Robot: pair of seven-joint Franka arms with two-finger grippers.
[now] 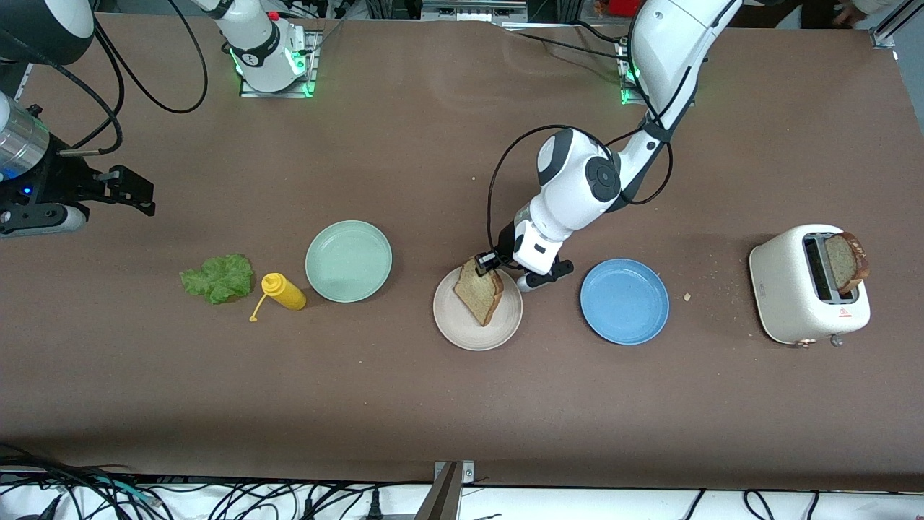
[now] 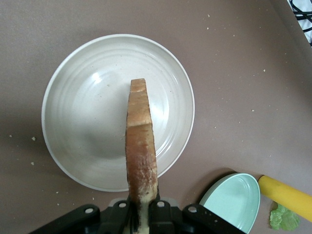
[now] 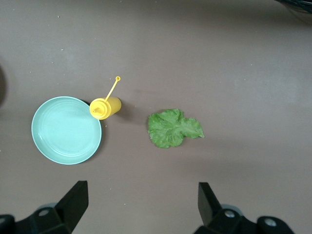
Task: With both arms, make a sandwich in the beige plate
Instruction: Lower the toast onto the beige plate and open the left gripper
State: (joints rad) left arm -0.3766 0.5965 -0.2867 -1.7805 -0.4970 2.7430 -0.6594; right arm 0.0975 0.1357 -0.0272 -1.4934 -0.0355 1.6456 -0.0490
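I should open my left gripper now, because the lower edge of the bread slice reaches inside the beige plate's rim and the slice would lie on the plate.
My left gripper (image 1: 489, 261) is shut on the edge of a tan bread slice (image 1: 479, 290), which it holds on edge over the beige plate (image 1: 455, 321). In the left wrist view the slice (image 2: 141, 146) runs out from the gripper (image 2: 143, 214) across the bare plate (image 2: 83, 122). A second slice (image 1: 844, 261) sticks out of the toaster. The green lettuce leaf (image 1: 218, 277) lies flat on the table toward the right arm's end. My right gripper (image 1: 137, 193) hangs open and holds nothing, high over bare table; from there the lettuce (image 3: 173, 128) shows past its gripper (image 3: 141, 204).
A mint-green plate (image 1: 349, 261) and a yellow squeeze bottle (image 1: 284, 291) lie between the lettuce and the beige plate. A blue plate (image 1: 624, 300) sits beside the beige plate toward the left arm's end, with the white toaster (image 1: 787, 289) at that end. Crumbs dot the table near it.
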